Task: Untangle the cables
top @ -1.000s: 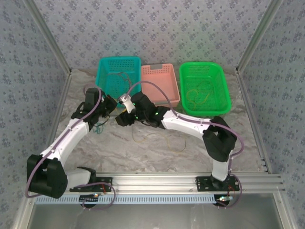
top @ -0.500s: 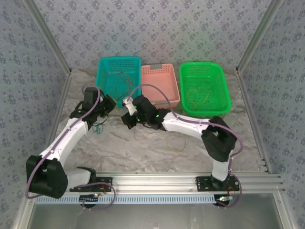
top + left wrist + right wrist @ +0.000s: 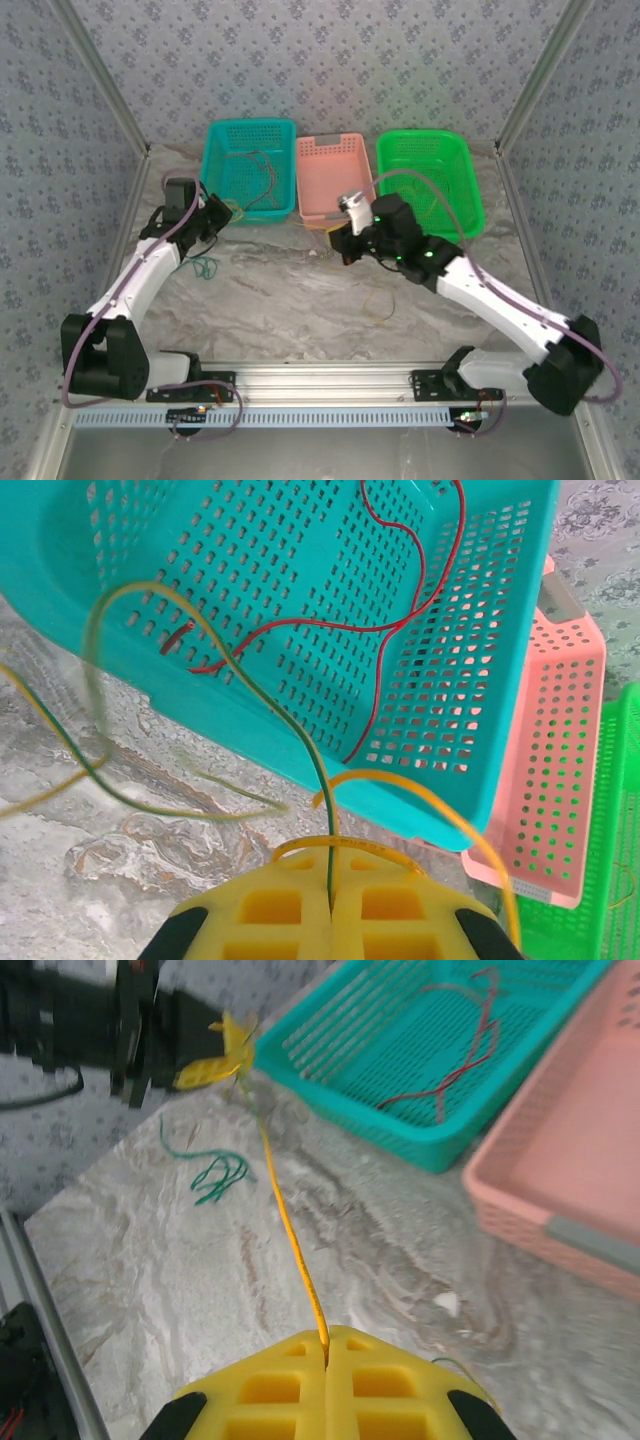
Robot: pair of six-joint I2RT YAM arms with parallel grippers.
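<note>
My left gripper keeps holding the thin green-and-yellow cable (image 3: 305, 750): if I opened now, it would drop beside the teal basket's rim, the yellow-orange loop across it. I should lower my left gripper about 5 cm and move it about 1 cm back toward my base first, then let go of the cable.
A yellow-orange cable (image 3: 290, 1225) trails from my right gripper (image 3: 327, 1335), which is shut on it, towards my left gripper (image 3: 215, 1063), its far end free. My left gripper (image 3: 330, 868) is shut on a thin green-and-yellow cable (image 3: 305, 750), and a loop of the yellow-orange cable (image 3: 440, 805) lies over its fingertips. In the top view the left gripper (image 3: 222, 212) is at the teal basket's (image 3: 215, 135) front left corner. The right gripper (image 3: 340, 243) hovers in front of the pink basket (image 3: 335, 150). A red cable (image 3: 400, 600) lies in the teal basket. A green cable (image 3: 205, 268) lies bunched on the table.
The green basket (image 3: 470, 205) at the back right holds coiled yellow wires (image 3: 420, 195). Another thin yellow wire (image 3: 380, 298) lies loose on the marble table in front of the right arm. Metal frame posts rise at both sides, with a rail along the near edge.
The right gripper closed on the yellow-orange cable next to the left gripper, then swung right to the pink basket's front. The left gripper shifted slightly left and back.
</note>
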